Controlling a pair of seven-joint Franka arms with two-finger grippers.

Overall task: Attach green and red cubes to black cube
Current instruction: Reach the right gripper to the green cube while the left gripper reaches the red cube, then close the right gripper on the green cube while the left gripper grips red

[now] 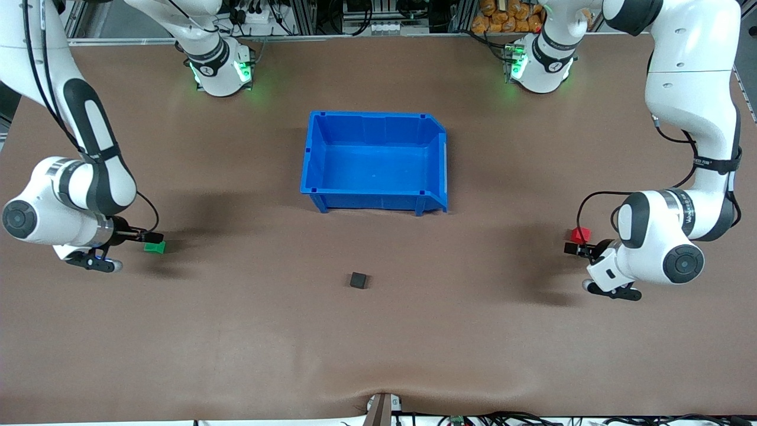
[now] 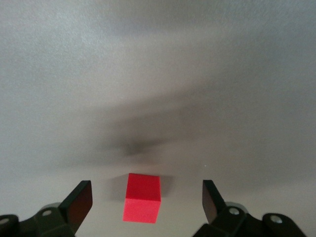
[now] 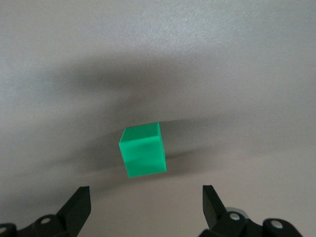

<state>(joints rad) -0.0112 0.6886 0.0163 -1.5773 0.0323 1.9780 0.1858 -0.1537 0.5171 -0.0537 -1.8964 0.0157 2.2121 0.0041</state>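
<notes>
My right gripper's fingers stop short of the green cube's near edge (image 3: 146, 172), so closing now would miss it. The gripper should move down about 3 cm toward the cube next, then close.
The green cube (image 1: 155, 247) lies on the brown table toward the right arm's end. My right gripper (image 1: 146, 238) is open just above it; in the right wrist view the cube (image 3: 142, 150) lies just ahead of the open fingertips, not between them. The red cube (image 1: 580, 235) lies toward the left arm's end. My left gripper (image 1: 576, 249) is open beside it; in the left wrist view the cube (image 2: 142, 204) sits between the open fingers, untouched. The black cube (image 1: 358, 280) lies alone on the table, nearer the front camera than the bin.
An empty blue bin (image 1: 375, 161) stands at the table's middle, farther from the front camera than the black cube. The table's front edge has a small fixture (image 1: 381, 408) at its middle.
</notes>
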